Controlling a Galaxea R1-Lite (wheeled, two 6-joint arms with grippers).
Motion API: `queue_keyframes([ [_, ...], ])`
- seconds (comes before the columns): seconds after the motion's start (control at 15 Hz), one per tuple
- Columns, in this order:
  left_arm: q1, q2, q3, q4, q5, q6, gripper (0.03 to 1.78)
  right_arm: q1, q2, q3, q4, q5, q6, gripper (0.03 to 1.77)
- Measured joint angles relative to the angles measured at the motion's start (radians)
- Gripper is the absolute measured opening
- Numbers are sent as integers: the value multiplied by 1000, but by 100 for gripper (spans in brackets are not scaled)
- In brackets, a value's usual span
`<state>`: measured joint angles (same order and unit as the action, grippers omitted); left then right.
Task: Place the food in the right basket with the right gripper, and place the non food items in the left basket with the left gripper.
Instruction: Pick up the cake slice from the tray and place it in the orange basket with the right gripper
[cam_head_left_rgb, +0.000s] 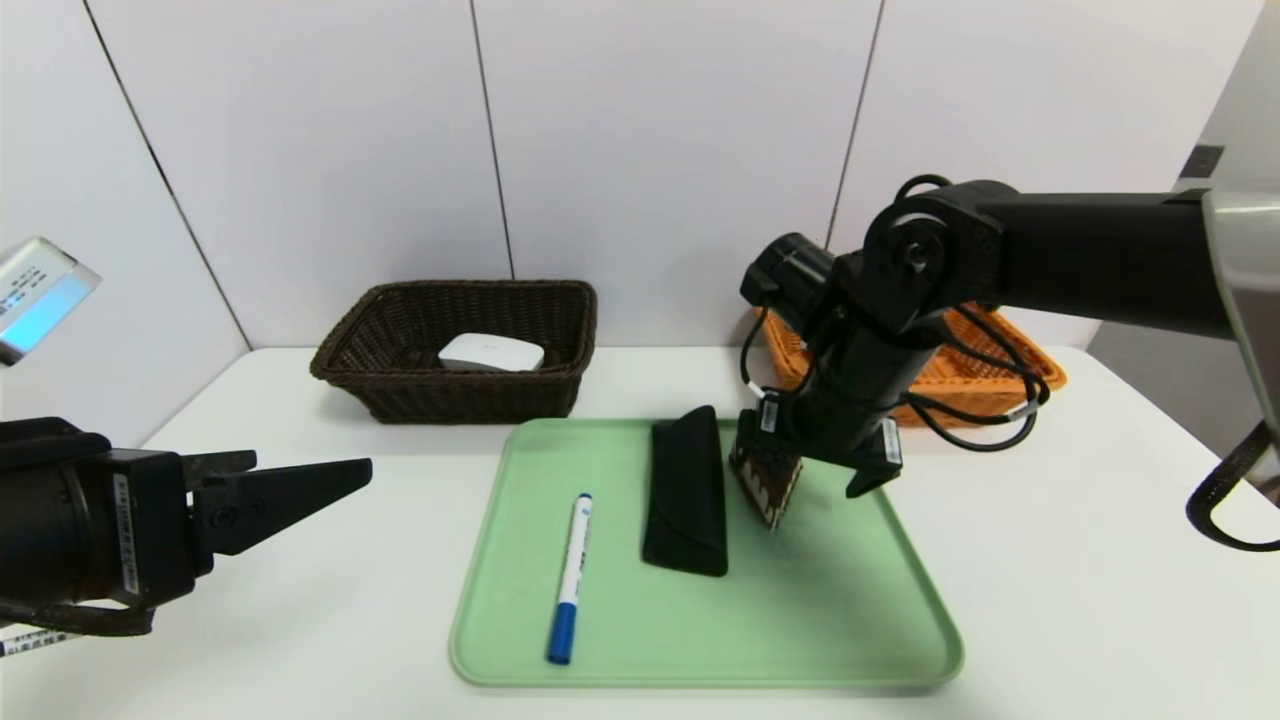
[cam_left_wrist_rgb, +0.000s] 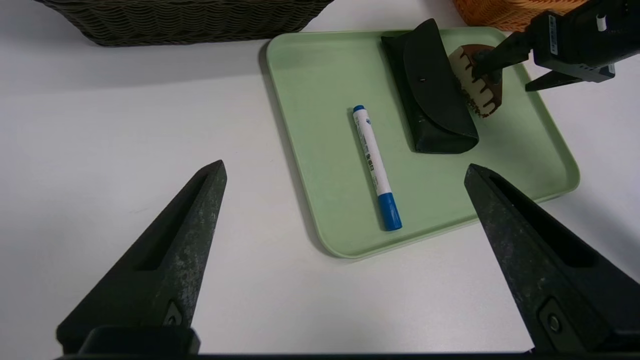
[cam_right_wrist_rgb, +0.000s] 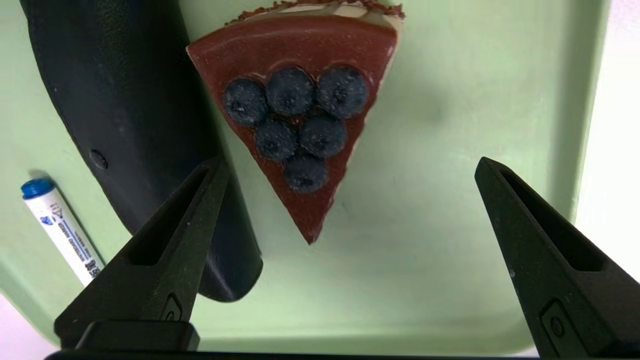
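My right gripper is going to grab the chocolate cake slice by its pointed end (cam_head_left_rgb: 774, 502) next, to put the food in the orange basket (cam_head_left_rgb: 978, 374).
A chocolate cake slice (cam_right_wrist_rgb: 300, 115) topped with blueberries lies on the green tray (cam_right_wrist_rgb: 450, 150), beside a black case (cam_right_wrist_rgb: 125, 100). My right gripper (cam_right_wrist_rgb: 351, 162) hangs open just above the slice's pointed end, holding nothing. In the head view the right gripper (cam_head_left_rgb: 815, 480) is over the cake slice (cam_head_left_rgb: 768, 487), just right of the black case. A blue-capped white marker (cam_head_left_rgb: 571, 578) lies left of the black case (cam_head_left_rgb: 688, 492). My left gripper (cam_head_left_rgb: 310, 462) stays open and empty over the table, left of the tray.
A dark wicker basket (cam_head_left_rgb: 460, 345) at the back left holds a white object (cam_head_left_rgb: 491, 352). An orange basket (cam_head_left_rgb: 960, 375) sits at the back right, partly behind the right arm. White wall panels stand behind both.
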<state>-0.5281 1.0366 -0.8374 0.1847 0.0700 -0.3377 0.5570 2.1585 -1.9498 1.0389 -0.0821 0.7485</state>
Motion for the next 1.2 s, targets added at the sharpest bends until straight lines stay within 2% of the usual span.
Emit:
queue_keyframes([
  [0.6,0,2,4,0,-14,1,169,-5,47,0,-53,-3,-6,168],
  [0.67,0,2,6,0,-13,1,169,-5,51,0,-55,-3,-6,148],
  [0.87,0,-2,13,0,-14,1,169,-4,61,0,-77,-3,-5,104],
  [1.07,0,-7,16,1,-14,1,169,-1,67,0,-84,-3,-9,75],
  [1.13,0,-8,18,1,-14,1,169,0,67,0,-84,-3,-8,55],
  [1.2,0,-11,21,0,-14,1,169,3,66,0,-83,-4,-7,55],
])
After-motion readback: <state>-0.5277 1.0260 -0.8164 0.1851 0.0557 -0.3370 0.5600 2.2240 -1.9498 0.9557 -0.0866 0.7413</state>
